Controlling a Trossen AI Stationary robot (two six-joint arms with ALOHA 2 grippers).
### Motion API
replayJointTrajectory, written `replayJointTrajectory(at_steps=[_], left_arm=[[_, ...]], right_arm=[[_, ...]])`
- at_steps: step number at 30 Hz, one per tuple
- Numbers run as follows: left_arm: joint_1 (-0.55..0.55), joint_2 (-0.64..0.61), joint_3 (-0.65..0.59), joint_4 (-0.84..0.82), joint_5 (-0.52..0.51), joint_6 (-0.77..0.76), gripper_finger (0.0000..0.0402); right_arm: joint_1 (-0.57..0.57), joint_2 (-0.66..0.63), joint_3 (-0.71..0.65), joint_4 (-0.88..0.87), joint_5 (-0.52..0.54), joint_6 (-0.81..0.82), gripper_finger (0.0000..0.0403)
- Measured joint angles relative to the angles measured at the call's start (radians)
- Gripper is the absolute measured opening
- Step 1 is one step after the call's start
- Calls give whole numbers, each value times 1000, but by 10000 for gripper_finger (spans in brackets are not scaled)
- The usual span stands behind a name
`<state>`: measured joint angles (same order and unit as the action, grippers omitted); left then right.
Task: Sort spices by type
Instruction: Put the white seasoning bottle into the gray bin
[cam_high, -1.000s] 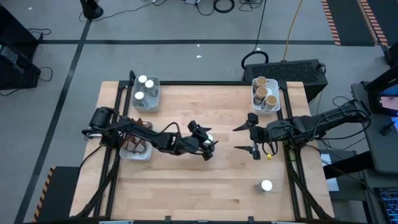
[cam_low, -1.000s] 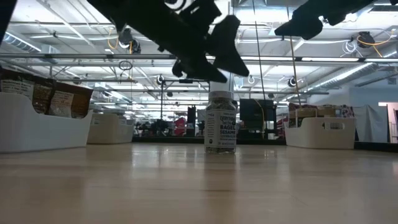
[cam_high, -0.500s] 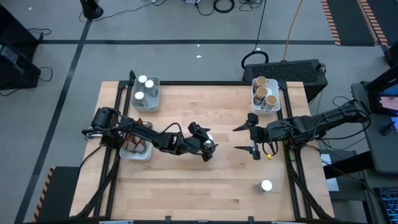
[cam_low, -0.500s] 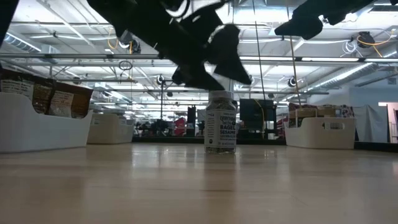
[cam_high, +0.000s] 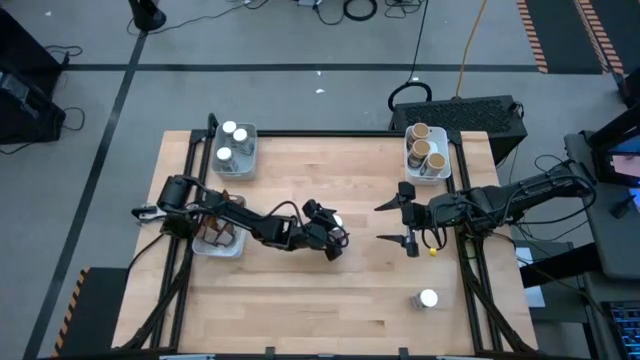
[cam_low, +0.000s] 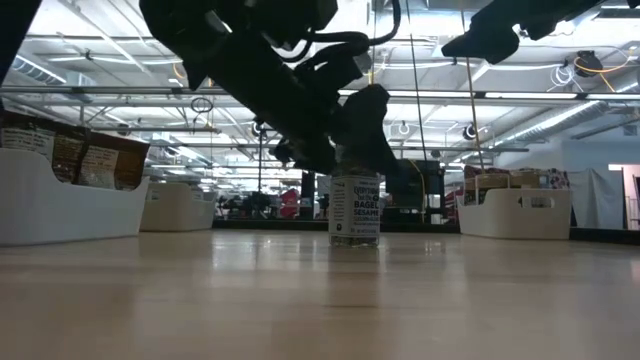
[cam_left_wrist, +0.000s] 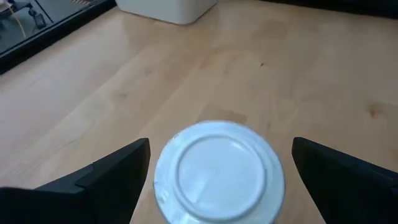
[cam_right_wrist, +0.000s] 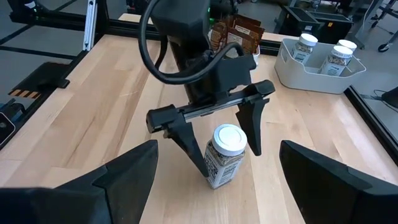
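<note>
I need to sort the spice jar into the tray of white-lidded jars, so next I should grab it with my left gripper by its end with the cap (cam_high: 338, 220) (cam_left_wrist: 219, 173).
A white-lidded spice jar (cam_high: 337, 222) stands upright on the table's middle; its lid (cam_left_wrist: 217, 171) fills the left wrist view. My left gripper (cam_high: 333, 236) is open and low over it, one finger (cam_right_wrist: 252, 127) on each side of the jar (cam_right_wrist: 225, 155), gaps showing on both sides. My right gripper (cam_high: 386, 222) hangs open just right of it, above the table. A second white-lidded jar (cam_high: 428, 298) sits near the table's near right corner.
A tray of white-lidded jars (cam_high: 235, 150) sits at the far left. A tray of cork-topped jars (cam_high: 427, 152) sits at the far right. A tray of brown packets (cam_high: 215, 236) sits at the left edge under my left arm. Bare wood lies across the near half.
My left gripper has come down from above the jar's lid, and its fingers now stand at either side of the jar's upper part. The jar has not moved.
</note>
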<state>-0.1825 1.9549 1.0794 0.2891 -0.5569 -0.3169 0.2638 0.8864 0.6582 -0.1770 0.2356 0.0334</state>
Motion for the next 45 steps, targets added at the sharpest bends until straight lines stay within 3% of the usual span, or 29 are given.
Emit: replayJointTrajectory(at_steps=[6, 16, 31, 39, 45], left_arm=[[2, 0, 0, 4, -6, -18, 353], [5, -37, 0, -1, -8, -7, 202], [79, -392, 0, -331, -46, 91, 202], [215, -591, 0, -640, -71, 33, 202], [358, -662, -7, -856, -137, 7, 202]], right_arm=[[0, 0, 0, 0, 0, 0, 320], [0, 0, 0, -1, 0, 0, 320], [0, 0, 0, -25, -1, 23, 320], [0, 0, 0, -32, -2, 35, 320], [3, 1, 0, -44, -2, 53, 320]])
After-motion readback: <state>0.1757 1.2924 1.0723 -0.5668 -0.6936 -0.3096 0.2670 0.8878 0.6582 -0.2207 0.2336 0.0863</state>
